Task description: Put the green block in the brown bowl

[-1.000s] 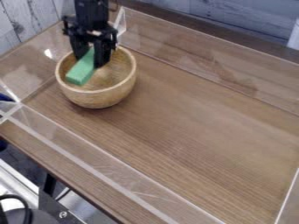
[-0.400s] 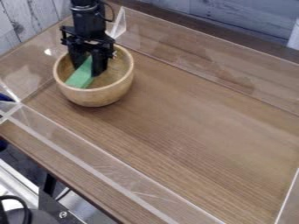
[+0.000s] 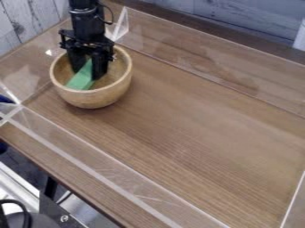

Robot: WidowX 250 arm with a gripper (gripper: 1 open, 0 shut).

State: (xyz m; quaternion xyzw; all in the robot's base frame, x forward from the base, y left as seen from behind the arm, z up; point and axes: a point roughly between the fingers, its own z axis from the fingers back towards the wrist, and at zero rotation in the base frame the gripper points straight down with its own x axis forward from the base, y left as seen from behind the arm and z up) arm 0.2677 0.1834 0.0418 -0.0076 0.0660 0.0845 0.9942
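Note:
The green block (image 3: 81,79) has its lower end near the bottom of the brown bowl (image 3: 105,92) and would rest in the bowl, so it is now time for my gripper to release it.
The brown bowl (image 3: 105,92) stands at the far left of the wooden table. The black gripper (image 3: 88,71) points straight down into it from above. Its fingers are shut on the green block (image 3: 81,79), which sits tilted inside the bowl with its lower end down near the bowl's floor. The fingers hide the upper part of the block.
Clear acrylic walls (image 3: 71,147) border the wooden tabletop (image 3: 202,125) along its front, left and back edges. A pale plank wall stands behind the bowl at the upper left. Open tabletop stretches to the right of the bowl.
The gripper with the green block has sunk slightly deeper into the bowl. The bowl now sits a little further left in the picture than before.

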